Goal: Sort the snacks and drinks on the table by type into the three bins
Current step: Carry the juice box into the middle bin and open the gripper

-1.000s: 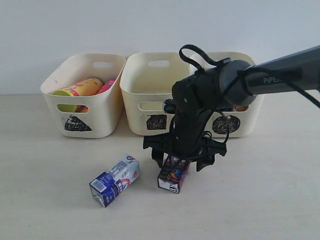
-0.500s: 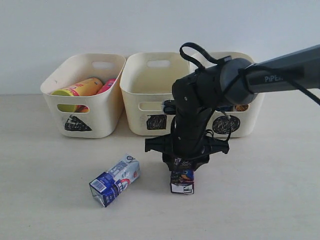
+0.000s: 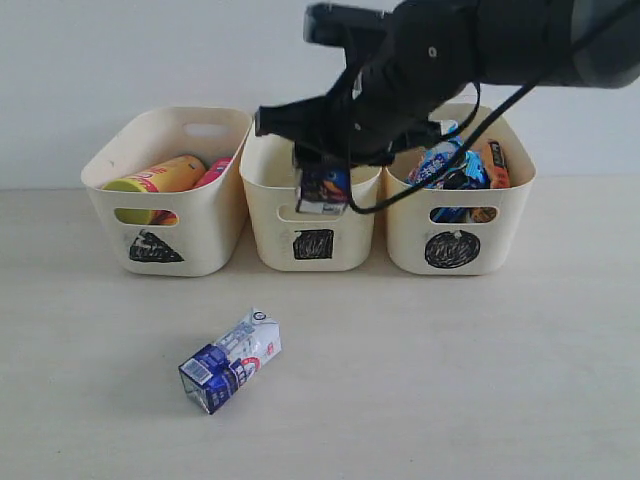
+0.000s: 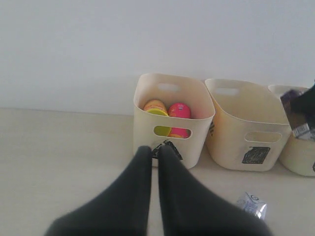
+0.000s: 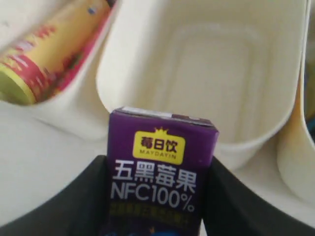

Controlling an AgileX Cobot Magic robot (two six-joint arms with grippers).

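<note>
The carton would miss at the front of the square bin, short of its opening point(image 3: 280, 165), so my right gripper needs to keep hold of the dark carton point(image 3: 322, 188) and move it about 9 cm outward, over the bin's opening, before letting go.
My right gripper point(image 3: 322, 172) is shut on the dark purple carton point(image 3: 322, 190), held upright in the air at the front rim of the square bin point(image 3: 270, 225). In the right wrist view the carton point(image 5: 162, 167) sits between both fingers point(image 5: 81, 199), with the empty square bin point(image 5: 216, 73) beyond it. The blue and white carton point(image 3: 230, 362) lies on its side on the table point(image 3: 450, 390). The triangle bin point(image 3: 205, 235) holds the yellow-orange tube point(image 3: 160, 177) and the pink tube point(image 3: 213, 170). My left gripper point(image 4: 151, 150) is shut and empty, facing the triangle bin point(image 4: 147, 125).
The circle bin point(image 3: 410, 240) at the right holds a blue crinkly bag point(image 3: 445, 165) and an orange-brown packet point(image 3: 495, 165). The three bins stand side by side against a pale wall. The right arm reaches in from the upper right, over the circle bin.
The right gripper closed on the purple carton on the table and has lifted it up and back to the square bin's rim. The blue and white carton has not moved.
</note>
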